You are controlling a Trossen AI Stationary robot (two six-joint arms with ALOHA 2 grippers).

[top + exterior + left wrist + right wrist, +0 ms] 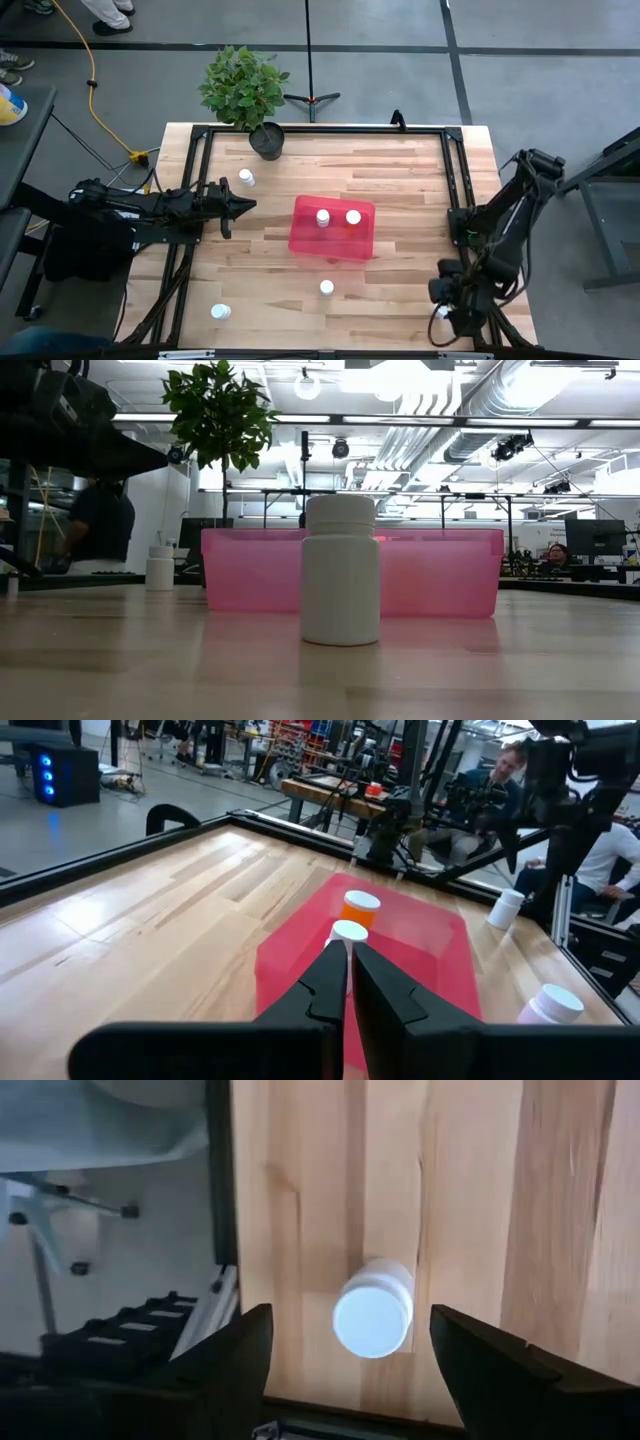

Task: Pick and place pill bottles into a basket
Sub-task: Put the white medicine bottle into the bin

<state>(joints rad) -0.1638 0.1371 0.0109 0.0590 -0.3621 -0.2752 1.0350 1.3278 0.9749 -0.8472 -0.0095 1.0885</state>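
Note:
My right gripper grabs the upright white bottle by its end with the cap (442, 312) next, to set it into the red-pink basket (331, 240).
The red-pink basket (331, 240) stands mid-table with two pill bottles in it, one with an orange body (360, 910) and one white (348, 932). My left gripper (245, 205) is shut and empty, level, left of the basket and pointing at it. My right gripper (447, 308) is open at the table's near right corner, pointing down. Its fingers stand on either side of an upright white bottle (372, 1315) without touching it. Three more bottles stand on the table: far left (246, 177), near middle (326, 287), near left (220, 312).
A dark pot with a green plant (266, 140) stands at the far edge, left of centre. A black frame (455, 170) runs along the table's edges. In the low view the near-middle bottle (340, 570) stands in front of the basket (440, 572).

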